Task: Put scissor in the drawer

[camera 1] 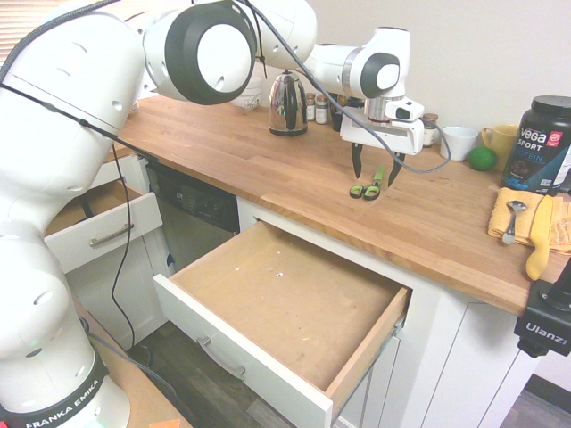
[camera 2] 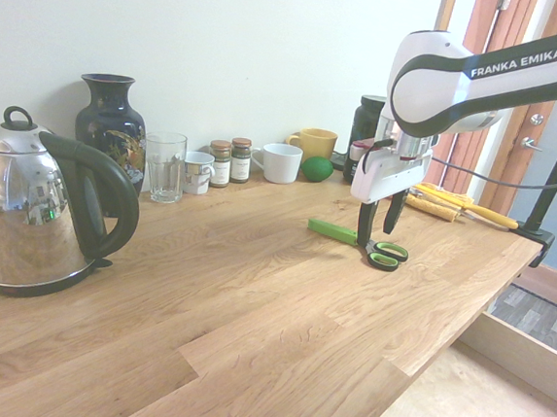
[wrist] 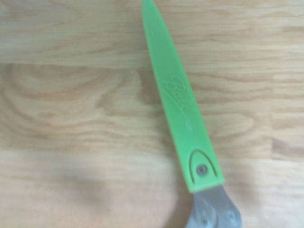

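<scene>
Next, my gripper grabs the scissor by its grey pivot (wrist: 213,209), where the scissor narrows while the handle loops spread wide.
The scissor (camera 1: 367,188) lies flat on the wooden counter (camera 1: 268,169), its blades in a bright green sheath (camera 2: 335,231) and its green handle loops (camera 2: 388,254) pointing to the counter's front edge. My gripper (camera 1: 375,168) points straight down over it, open, one finger on each side of the scissor's middle, low over the wood (camera 2: 378,223). Nothing is held. The wrist view shows the green sheath (wrist: 175,104) and the grey pivot close up. The drawer (camera 1: 357,366) stands pulled wide open below the counter, its brown bottom bare.
A steel kettle (camera 1: 287,102), vase (camera 2: 110,125), glass (camera 2: 165,166), spice jars (camera 2: 230,161) and mugs (camera 2: 282,162) line the wall. A green ball (camera 1: 482,158), black tub (camera 1: 544,143) and yellow cloth (camera 1: 526,223) sit at the right. A smaller drawer (camera 1: 103,230) is open left.
</scene>
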You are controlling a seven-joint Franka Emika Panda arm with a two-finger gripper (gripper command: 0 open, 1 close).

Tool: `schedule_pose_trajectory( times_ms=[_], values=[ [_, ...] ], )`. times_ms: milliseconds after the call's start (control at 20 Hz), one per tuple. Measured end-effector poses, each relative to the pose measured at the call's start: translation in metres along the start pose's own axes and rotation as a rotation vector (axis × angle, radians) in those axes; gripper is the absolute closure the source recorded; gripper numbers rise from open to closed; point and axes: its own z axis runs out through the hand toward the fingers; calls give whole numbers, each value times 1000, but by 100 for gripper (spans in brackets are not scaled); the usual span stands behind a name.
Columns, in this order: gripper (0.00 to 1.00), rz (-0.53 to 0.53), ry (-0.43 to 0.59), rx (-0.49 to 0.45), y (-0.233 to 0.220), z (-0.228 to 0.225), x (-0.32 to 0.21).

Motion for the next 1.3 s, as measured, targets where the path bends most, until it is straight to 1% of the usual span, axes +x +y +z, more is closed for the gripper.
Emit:
schedule_pose_trajectory(
  times_ms=[700, 750, 950, 1300],
  values=[
    [0, 26, -29, -13, -4, 19, 6],
    [100, 29, -31, -14, -3, 19, 6],
    [100, 40, -51, -27, -1, 18, 6],
    [100, 47, -59, -33, -2, 20, 8]
  ],
)
